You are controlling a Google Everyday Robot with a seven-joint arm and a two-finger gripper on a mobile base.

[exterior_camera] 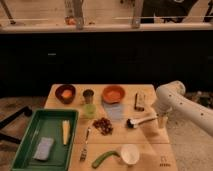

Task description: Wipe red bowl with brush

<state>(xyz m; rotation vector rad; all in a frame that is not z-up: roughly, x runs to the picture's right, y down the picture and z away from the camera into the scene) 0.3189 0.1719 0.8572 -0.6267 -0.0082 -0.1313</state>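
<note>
I will next grab the brush with my gripper by the end of its white handle (154,117), so that its dark bristles can wipe the red bowl (113,93).
The red bowl (113,93) stands at the back middle of the wooden table, bright orange-red and empty as far as I can see. The brush (141,120) lies flat right of centre, its dark bristle head pointing left and its white handle running right. My gripper (160,121) hangs down from the white arm at the table's right edge, right at the end of the brush handle, and stands open. The bowl is well apart from the gripper, up and to the left.
A dark bowl (65,93) with orange contents, a metal cup (88,95), a green cup (89,110), a grey-blue cloth (115,111), a dark bar (140,101), brown bits (103,125), a fork (85,145), a green vegetable (103,159), a white cup (130,154). A green tray (26,145) sits left.
</note>
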